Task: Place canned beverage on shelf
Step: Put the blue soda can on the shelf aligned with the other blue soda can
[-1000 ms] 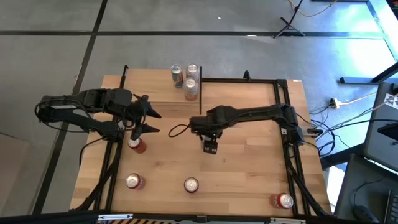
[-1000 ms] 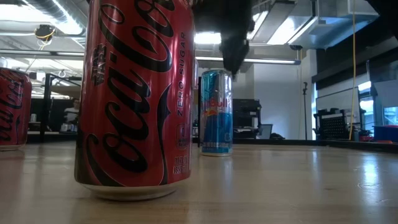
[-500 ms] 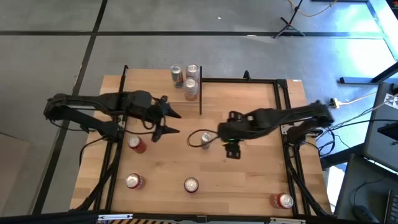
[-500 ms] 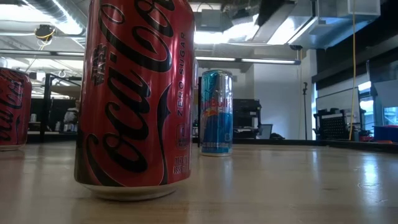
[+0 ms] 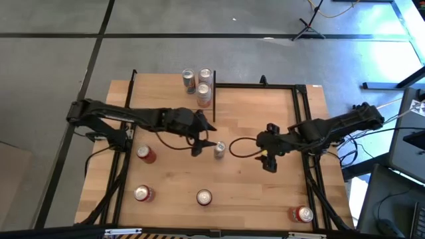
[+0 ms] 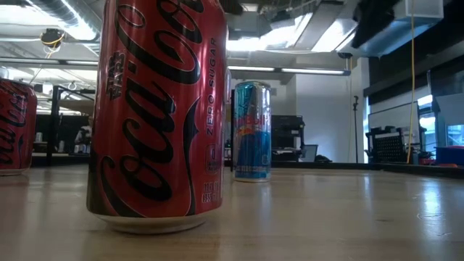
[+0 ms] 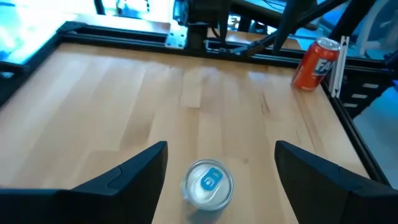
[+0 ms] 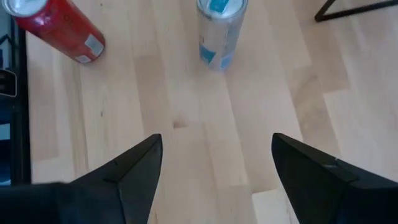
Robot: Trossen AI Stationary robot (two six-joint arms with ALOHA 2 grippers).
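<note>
The robot's left gripper will place the slim silver-and-blue can on the shelf, so it will next grab the can by the can's side below its rim.
A slim silver-and-blue can stands upright on its base at the middle of the table; it also shows in the low view and the right wrist view. My left gripper is open just left of it. In the left wrist view the can's top sits between and below the spread fingers, which are apart from it. My right gripper is open and empty to the can's right. The shelf stands at the far left and carries three cans.
Red cans stand on the table at the left, near left, near middle and near right. The near-middle one fills the low view. A black frame runs along the table's far and side edges.
My right gripper has drawn back from over the slim can toward the table's right edge, and the can stays standing where it was. My left gripper has moved from beside the left red can toward the table's right, up to the slim can.
</note>
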